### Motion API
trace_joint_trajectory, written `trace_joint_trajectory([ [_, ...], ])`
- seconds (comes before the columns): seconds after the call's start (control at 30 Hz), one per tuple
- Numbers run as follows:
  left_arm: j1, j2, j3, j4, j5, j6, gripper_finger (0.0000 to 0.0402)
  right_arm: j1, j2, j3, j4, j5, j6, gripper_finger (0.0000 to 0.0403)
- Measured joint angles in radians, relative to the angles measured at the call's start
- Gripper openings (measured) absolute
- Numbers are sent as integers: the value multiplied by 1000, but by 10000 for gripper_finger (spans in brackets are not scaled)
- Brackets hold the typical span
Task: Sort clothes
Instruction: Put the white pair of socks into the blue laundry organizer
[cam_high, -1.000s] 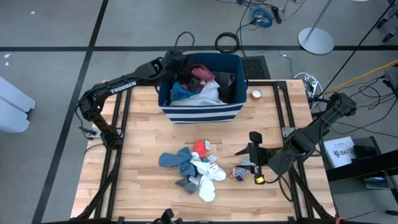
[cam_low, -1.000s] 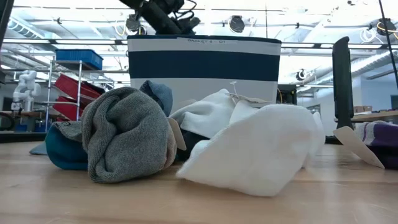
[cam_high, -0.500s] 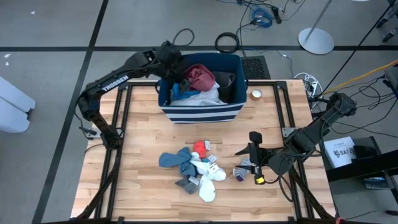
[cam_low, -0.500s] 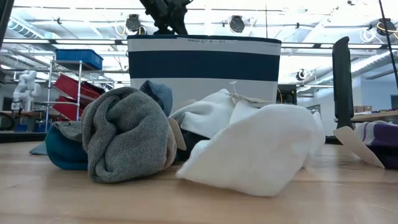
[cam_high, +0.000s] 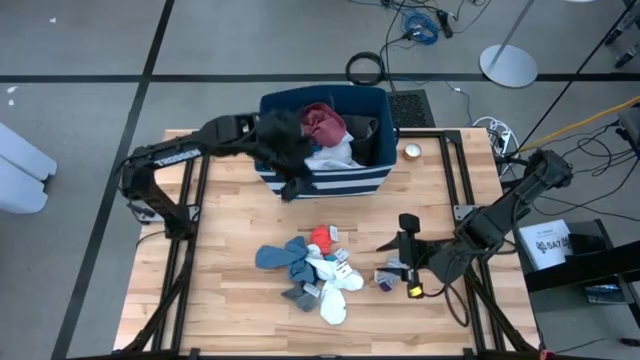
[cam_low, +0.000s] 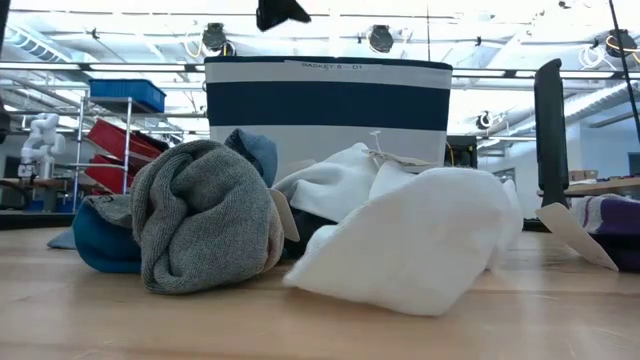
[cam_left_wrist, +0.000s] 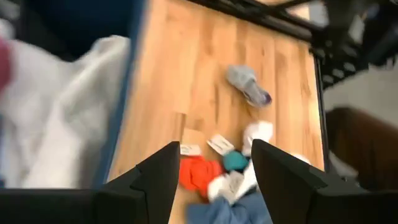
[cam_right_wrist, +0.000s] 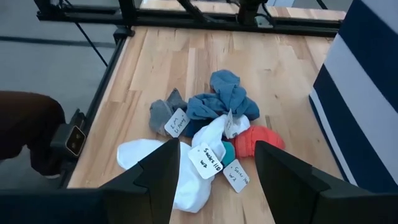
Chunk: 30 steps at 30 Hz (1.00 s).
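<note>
My right gripper grabs the white sock by the fabric (cam_high: 347, 281) (cam_right_wrist: 191, 183) beside its tag next, because the white pair is still on the table and needs to go into the blue organizer.
The navy bin with white stripes (cam_high: 325, 182) stands at the table's far middle, holding maroon (cam_high: 322, 122), white (cam_high: 335, 155) and dark clothes. A pile of small clothes and tagged socks (cam_high: 310, 268) in blue, grey, white and red-orange lies on the table's near middle (cam_right_wrist: 205, 124). One grey sock (cam_high: 385, 277) lies apart to its right. My left gripper (cam_high: 293, 185) hangs open and empty above the bin's front wall (cam_left_wrist: 214, 149). My right gripper (cam_high: 400, 240) stands open and empty right of the pile (cam_right_wrist: 214, 149).
A small roll of tape (cam_high: 411, 152) lies right of the bin. Black frame rails (cam_high: 190, 230) run along the table's left and right sides. Bare wood (cam_high: 230, 220) lies between bin and pile. In the low view the pile (cam_low: 300, 220) stands in front of the bin (cam_low: 330, 100).
My left gripper has come out from over the bin's far left part, swinging toward the table's near edge and rising, and has tipped more steeply down; it now hangs over the bin's front wall. The maroon garment lies on top of the clothes in the bin.
</note>
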Motion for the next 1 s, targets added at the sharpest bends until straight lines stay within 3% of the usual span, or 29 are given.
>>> trace_joint_trajectory([
  [0.17, -191, -42, -78, -3, -173, 13, 208, 0, 63, 0, 0, 0, -29, 194],
  [0.33, -366, -116, -293, 99, -346, -96, 208, -1, 134, 0, 30, -2, -89, 194],
  [0.57, -545, -239, -668, 596, -458, -219, 208, -31, 190, 1, 101, -82, -102, 194],
  [0.73, -629, -259, -879, 992, -526, -238, 208, -65, 232, 1, 171, -138, -97, 194],
  [0.83, -656, -260, -964, 1168, -595, -175, 208, -89, 276, 1, 202, -138, -36, 194],
  [1.0, -652, -271, -1014, 1326, -759, 48, 208, -129, 360, 1, 152, -138, 108, 194],
])
